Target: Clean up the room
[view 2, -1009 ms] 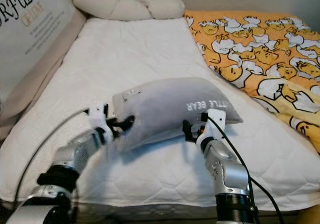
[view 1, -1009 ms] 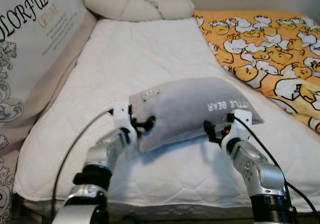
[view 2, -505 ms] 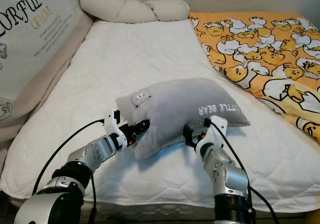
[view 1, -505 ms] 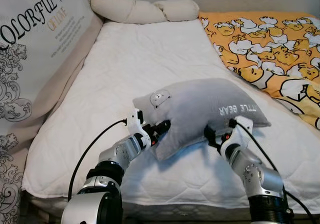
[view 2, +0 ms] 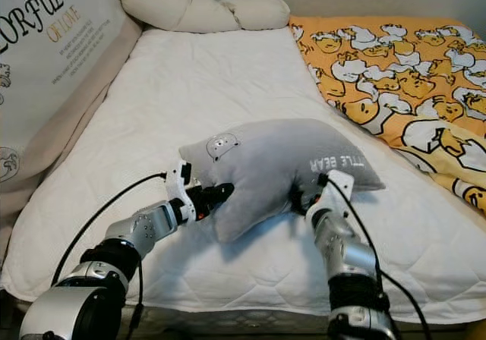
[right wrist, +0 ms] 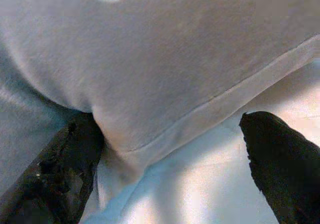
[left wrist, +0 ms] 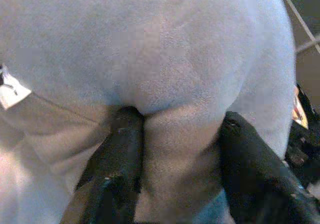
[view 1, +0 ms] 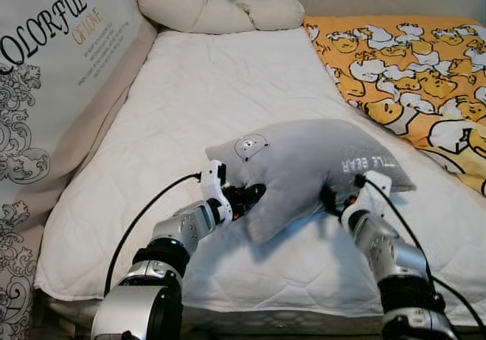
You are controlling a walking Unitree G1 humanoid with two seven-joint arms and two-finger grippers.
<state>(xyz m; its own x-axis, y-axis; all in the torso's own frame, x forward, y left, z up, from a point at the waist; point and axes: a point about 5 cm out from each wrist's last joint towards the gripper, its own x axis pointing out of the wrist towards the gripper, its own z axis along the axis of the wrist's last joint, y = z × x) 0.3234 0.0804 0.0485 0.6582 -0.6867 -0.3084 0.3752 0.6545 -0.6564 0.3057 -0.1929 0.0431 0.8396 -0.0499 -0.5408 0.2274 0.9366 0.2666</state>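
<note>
I should next grab the pillow with my right gripper by a thick bunch of its soft side, because the pillow's plump middle [view 1: 295,158] is wider than my open fingers.
A grey pillow [view 1: 304,162] with a bear patch and white lettering lies across the near part of the white mattress [view 1: 213,89]. My left gripper [view 1: 250,196] is shut on the pillow's near left corner; in the left wrist view a fold of grey fabric [left wrist: 175,149] is pinched between the black fingers [left wrist: 120,154]. My right gripper [view 1: 332,200] sits at the pillow's near right edge. In the right wrist view its fingers [right wrist: 70,174] stand wide apart, with the pillow's hem [right wrist: 190,119] between them and the other finger over bare sheet.
A yellow egg-print blanket [view 1: 410,74] covers the bed's right side. A long cream bolster [view 1: 213,14] lies along the head end. A printed cushion panel [view 1: 53,59] lines the left side. The mattress front edge [view 1: 266,310] is just below my arms.
The view has shifted. My left gripper has moved inward and shut on the pillow, my right gripper has come down a little, and the pillow has stayed in about the same place, its near left corner sagging to the sheet.
</note>
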